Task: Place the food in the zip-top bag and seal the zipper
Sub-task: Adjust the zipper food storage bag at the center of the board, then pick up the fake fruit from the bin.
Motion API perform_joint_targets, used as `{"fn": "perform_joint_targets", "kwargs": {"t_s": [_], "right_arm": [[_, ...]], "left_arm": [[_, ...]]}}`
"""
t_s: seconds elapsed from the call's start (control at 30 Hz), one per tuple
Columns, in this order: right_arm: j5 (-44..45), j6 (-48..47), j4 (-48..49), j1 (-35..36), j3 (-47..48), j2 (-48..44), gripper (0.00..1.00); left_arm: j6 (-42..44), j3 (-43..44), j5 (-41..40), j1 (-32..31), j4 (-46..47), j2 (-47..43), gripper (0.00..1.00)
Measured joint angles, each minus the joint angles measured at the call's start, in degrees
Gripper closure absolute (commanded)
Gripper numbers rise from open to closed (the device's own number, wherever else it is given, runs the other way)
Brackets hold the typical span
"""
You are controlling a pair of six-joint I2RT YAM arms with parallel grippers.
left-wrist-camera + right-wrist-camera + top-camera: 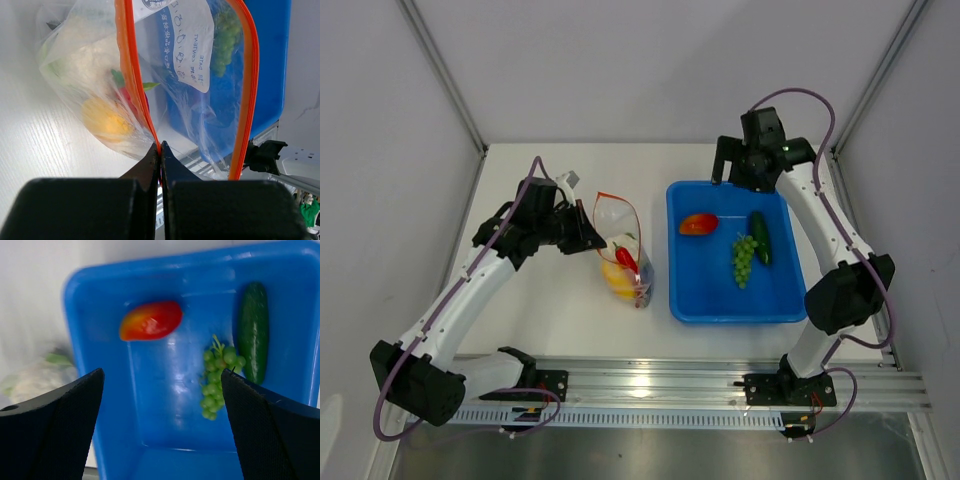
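The stem end of the grapes should go into the bag first, so I will next grip the green grapes (217, 378) with my right gripper across the narrow end opposite the stem.
The zip-top bag (624, 250) lies left of the blue tray with its mouth held up and gaping. My left gripper (160, 148) is shut on one side of the orange zipper (131, 75), and the other side of the strip (248, 90) hangs free. Inside the bag I see an orange-yellow pepper (106, 119), a red chili (134, 101) and white cauliflower (92, 52). In the tray rest a red mango (150, 320), green grapes (217, 378) and a dark cucumber (253, 331). My right gripper (162, 377) hovers open over the tray's far end (732, 176), holding nothing.
The blue tray (684, 290) sits right of centre, close beside the bag. A small grey-white camera is fixed to the left gripper (600, 242). A metal rail (650, 385) runs along the near edge, and walls close in the back and sides.
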Motion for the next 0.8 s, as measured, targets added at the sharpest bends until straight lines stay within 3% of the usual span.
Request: {"fn": "perform_joint_targets", "kwargs": {"t_s": [0.43,0.8], "right_arm": [[2.1,0.4,0.8,-1.3,-23.5,0.7,0.01],[2.1,2.3,3.6,-1.7,-32.5,-0.8,0.03]], "left_arm": [[-0.1,0.1,0.3,0.0,0.2,0.4,0.99],[-0.1,0.3,1.0,0.0,0.2,0.5,1.0]]}}
